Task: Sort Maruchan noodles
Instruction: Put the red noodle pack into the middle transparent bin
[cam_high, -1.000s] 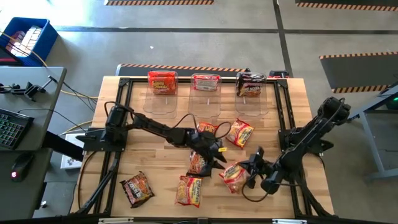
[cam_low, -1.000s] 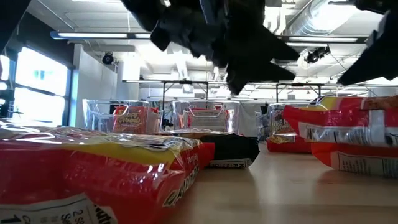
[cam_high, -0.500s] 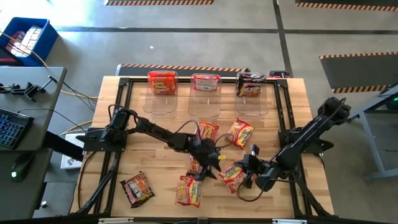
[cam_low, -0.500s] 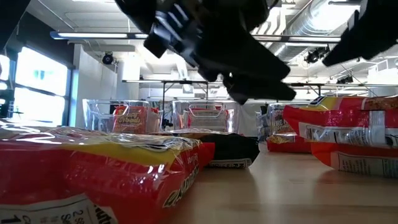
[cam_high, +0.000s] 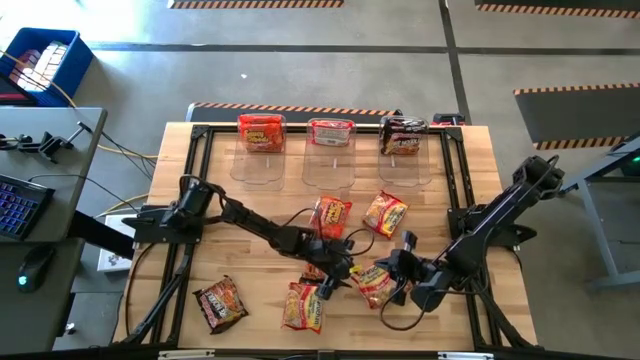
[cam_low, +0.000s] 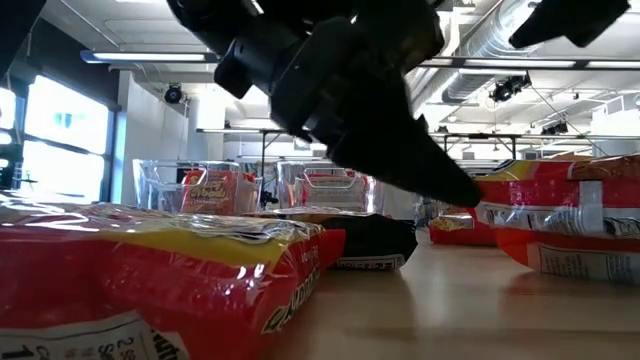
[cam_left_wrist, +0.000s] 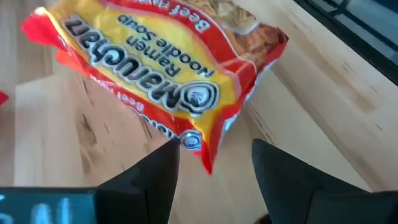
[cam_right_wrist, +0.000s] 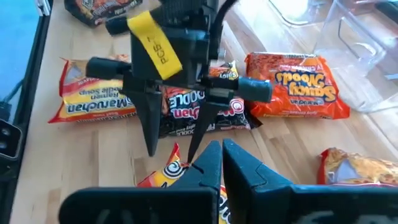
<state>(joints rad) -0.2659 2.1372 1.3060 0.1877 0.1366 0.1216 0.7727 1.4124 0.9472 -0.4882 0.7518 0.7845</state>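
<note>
My left gripper grabs the red-and-yellow packet (cam_left_wrist: 149, 62) by its corner with the swirl logo (cam_left_wrist: 200, 145) next, to sort the noodles.
Several Maruchan noodle packets lie flat on the wooden table (cam_high: 250, 250). A red-and-yellow packet (cam_high: 376, 286) sits near the middle right. My left gripper (cam_left_wrist: 216, 144) stands open, slanting down, with a corner (cam_left_wrist: 209, 163) of that packet (cam_left_wrist: 161, 68) between its fingers. Beneath that gripper lies a dark packet (cam_right_wrist: 205, 118). My right gripper (cam_right_wrist: 222, 146) is shut with nothing in it, and hangs well above the same red-and-yellow packet (cam_right_wrist: 163, 175), on its right side (cam_high: 400, 263). My left gripper has the red-and-yellow packet's sealed corner (cam_left_wrist: 190, 142) between its open fingers, coming at it slanting down from the table's left. I cannot tell whether a finger touches the packet. The packet lies flat on top of an orange packet.
Three clear bins (cam_high: 262, 150) (cam_high: 330, 150) (cam_high: 403, 155) stand along the far edge, each with a packet. Two orange packets (cam_high: 332, 213) (cam_high: 386, 213) lie mid-table. Another red-and-yellow packet (cam_high: 303, 306) and a dark one (cam_high: 220, 302) lie near the front left.
My left gripper has gone down and toward the table's near right, to the red-and-yellow packet, rolling as it went. My right gripper has risen from the table, still shut, and drawn back a little. The packets have kept their places.
</note>
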